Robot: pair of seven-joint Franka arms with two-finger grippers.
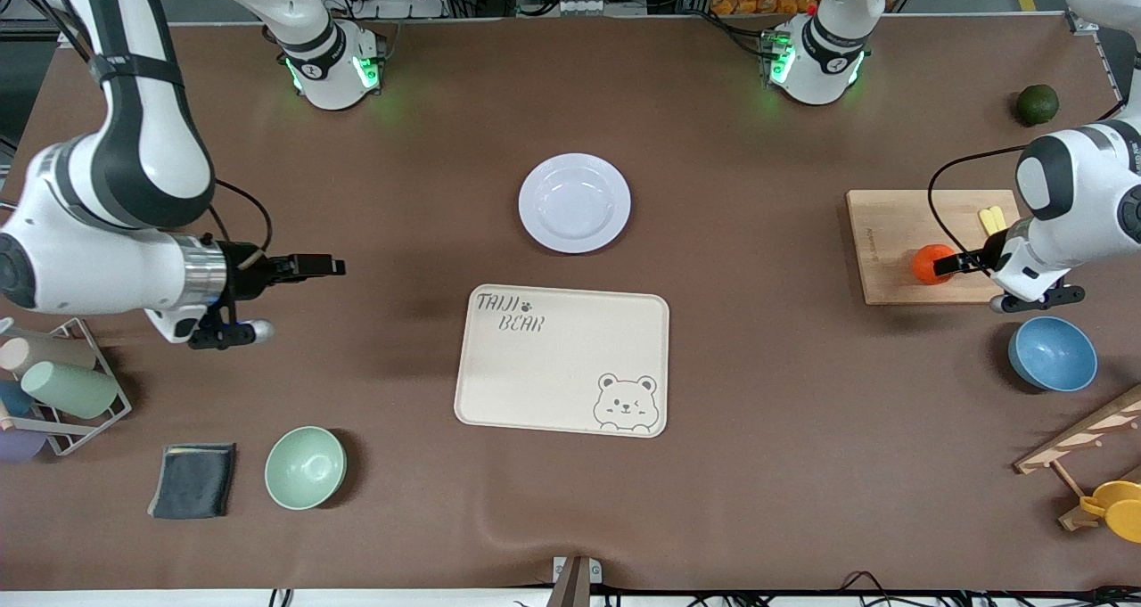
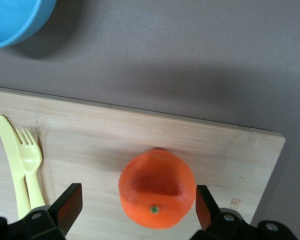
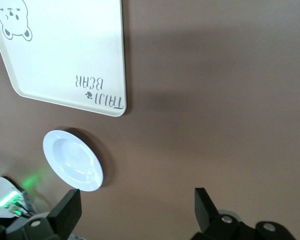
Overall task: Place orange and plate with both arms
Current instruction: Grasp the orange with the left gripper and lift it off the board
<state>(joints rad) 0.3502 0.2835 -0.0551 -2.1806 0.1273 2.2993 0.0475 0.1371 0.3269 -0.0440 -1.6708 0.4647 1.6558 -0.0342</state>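
Observation:
The left gripper will grab the orange [image 1: 930, 264] by its round sides next. Then the robot can put the orange onto the plate [image 1: 574, 202].
The orange [image 1: 930, 264] sits on a wooden cutting board [image 1: 891, 233] toward the left arm's end of the table. My left gripper [image 1: 950, 263] is low at the board, open, with its fingers on either side of the orange [image 2: 157, 187]; one finger is close to it and the other stands apart. The lavender-white plate [image 1: 574, 202] lies empty on the table at mid-width, farther from the front camera than the bear tray. It also shows in the right wrist view [image 3: 72, 160]. My right gripper [image 1: 332, 266] is open and empty, up over bare table toward the right arm's end.
The cream bear tray [image 1: 562, 357] lies in the middle. A yellow fork and knife [image 2: 22, 160] lie on the board. A blue bowl [image 1: 1052, 353], a dark green fruit [image 1: 1038, 104], a mint bowl [image 1: 305, 467], a grey cloth [image 1: 192, 479] and a cup rack [image 1: 53, 384] stand around.

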